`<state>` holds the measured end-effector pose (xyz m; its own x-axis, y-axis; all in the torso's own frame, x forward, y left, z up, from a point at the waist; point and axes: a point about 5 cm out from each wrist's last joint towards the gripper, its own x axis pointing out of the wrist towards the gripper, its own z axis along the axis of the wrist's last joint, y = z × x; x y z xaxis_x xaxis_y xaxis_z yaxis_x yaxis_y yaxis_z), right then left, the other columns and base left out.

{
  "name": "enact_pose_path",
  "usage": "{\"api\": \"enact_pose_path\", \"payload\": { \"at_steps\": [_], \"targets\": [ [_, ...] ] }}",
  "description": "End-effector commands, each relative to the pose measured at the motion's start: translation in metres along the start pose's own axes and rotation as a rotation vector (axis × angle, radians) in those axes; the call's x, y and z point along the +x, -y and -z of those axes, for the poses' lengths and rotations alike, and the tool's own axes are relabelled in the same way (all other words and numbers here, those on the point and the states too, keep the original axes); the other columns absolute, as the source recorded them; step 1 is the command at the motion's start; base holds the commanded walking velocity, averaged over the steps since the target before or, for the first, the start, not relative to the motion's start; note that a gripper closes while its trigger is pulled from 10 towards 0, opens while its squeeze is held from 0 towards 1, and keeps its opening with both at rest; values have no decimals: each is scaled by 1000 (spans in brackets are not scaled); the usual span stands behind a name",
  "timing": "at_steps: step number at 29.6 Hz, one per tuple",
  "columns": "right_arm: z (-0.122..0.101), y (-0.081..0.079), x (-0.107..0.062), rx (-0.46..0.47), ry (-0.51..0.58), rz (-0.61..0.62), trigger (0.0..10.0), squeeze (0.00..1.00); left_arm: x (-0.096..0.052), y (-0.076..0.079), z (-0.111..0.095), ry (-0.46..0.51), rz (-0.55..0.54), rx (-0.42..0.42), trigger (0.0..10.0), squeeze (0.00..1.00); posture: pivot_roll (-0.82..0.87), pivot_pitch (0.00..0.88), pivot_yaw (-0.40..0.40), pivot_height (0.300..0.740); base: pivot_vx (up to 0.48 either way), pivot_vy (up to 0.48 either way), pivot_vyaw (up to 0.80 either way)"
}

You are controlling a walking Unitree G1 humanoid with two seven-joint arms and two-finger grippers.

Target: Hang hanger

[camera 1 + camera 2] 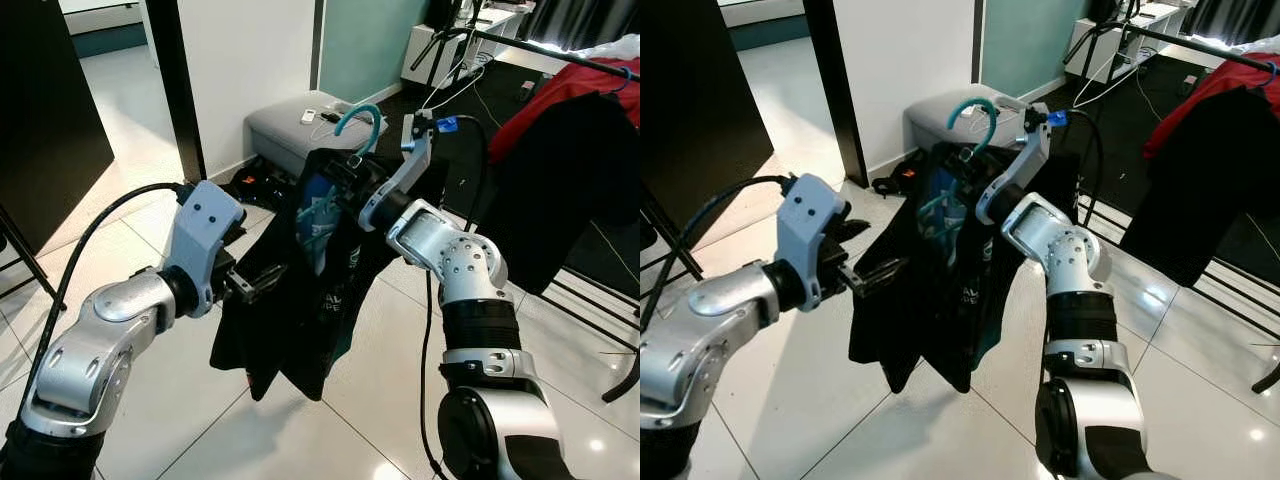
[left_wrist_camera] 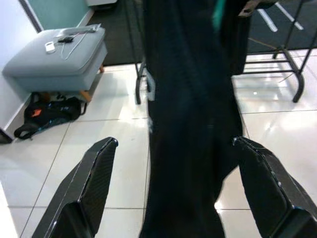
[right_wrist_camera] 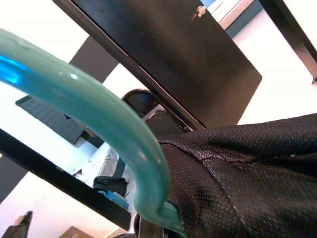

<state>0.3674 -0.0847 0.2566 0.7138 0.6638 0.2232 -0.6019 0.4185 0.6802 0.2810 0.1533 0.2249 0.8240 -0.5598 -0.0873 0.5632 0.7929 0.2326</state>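
Observation:
The black garment will be grabbed by its side edge with my left gripper, so the teal hanger's hook stays free to go over the bar.
A teal hanger carries a black garment with a teal print, hanging in mid-air in front of me. My right gripper is shut on the hanger just below its hook; the right wrist view has the hook and black fabric very close. My left gripper is open at the garment's left edge, about halfway down. In the left wrist view its fingers stand wide apart with the dark cloth hanging just beyond them.
A black clothes rack at the right back holds a red garment and a black one. A grey ottoman stands behind the hanger by a white wall, a black bag beside it. White tiled floor lies below.

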Motion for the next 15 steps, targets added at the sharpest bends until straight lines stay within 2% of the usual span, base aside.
{"api": "enact_pose_path", "payload": {
  "at_steps": [1,8,9,15],
  "targets": [
    [-5,-9,0,-3,19,-50,10000,0,0,-2,2,-7,-13,0,10000,0,29,60,-85,740,0,0,0],
    [-6,-12,1,3,21,-75,10000,0,3,7,11,-44,29,-16,10000,0,27,53,-85,740,0,0,0],
    [-6,-13,1,4,21,-82,10000,0,4,10,13,-47,45,-23,0,0,27,51,-85,740,0,0,0],
    [-7,-15,1,6,20,-91,10000,0,7,15,15,-46,70,-37,0,0,27,51,-85,740,0,0,0]
  ]
}}
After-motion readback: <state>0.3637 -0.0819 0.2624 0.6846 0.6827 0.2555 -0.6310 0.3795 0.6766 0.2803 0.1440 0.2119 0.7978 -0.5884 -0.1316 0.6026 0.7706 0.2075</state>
